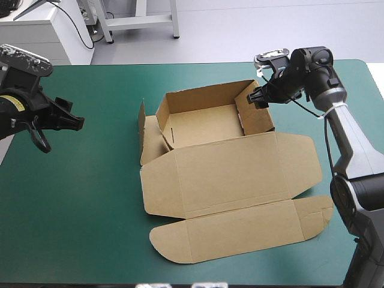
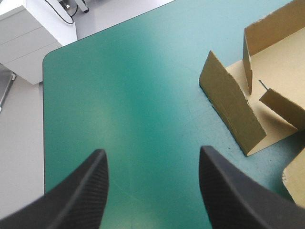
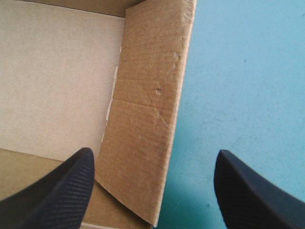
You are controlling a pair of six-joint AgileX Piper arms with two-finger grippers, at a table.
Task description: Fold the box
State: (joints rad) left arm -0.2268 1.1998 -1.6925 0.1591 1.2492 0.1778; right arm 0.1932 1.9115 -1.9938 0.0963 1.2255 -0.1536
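Note:
My right gripper grabs the box by its right side's top edge next, to hold the open tray (image 1: 205, 125) steady for folding.
The brown box (image 1: 231, 165) lies mid-table as an open tray, its back and right walls raised, its left wall folded out flat and its lid and front flaps flat toward the near edge. A side flap (image 1: 142, 127) stands up at the tray's left. My right gripper (image 1: 258, 98) hovers open over the tray's right wall (image 1: 259, 117). In the right wrist view this gripper (image 3: 152, 191) has the wall (image 3: 145, 119) below the gap between its fingers, one finger over the tray's floor and one over the cover. My left gripper (image 1: 73, 122) is open and empty, well left of the box. Ahead of this gripper (image 2: 152, 188) and to the side is the standing flap (image 2: 231, 112).
The teal-green cover (image 1: 90, 198) is bare to the left of the box and along the right edge. A white cabinet (image 1: 57, 33) stands beyond the table's far left corner, and the left wrist view shows the cabinet (image 2: 28, 33) past that rounded corner.

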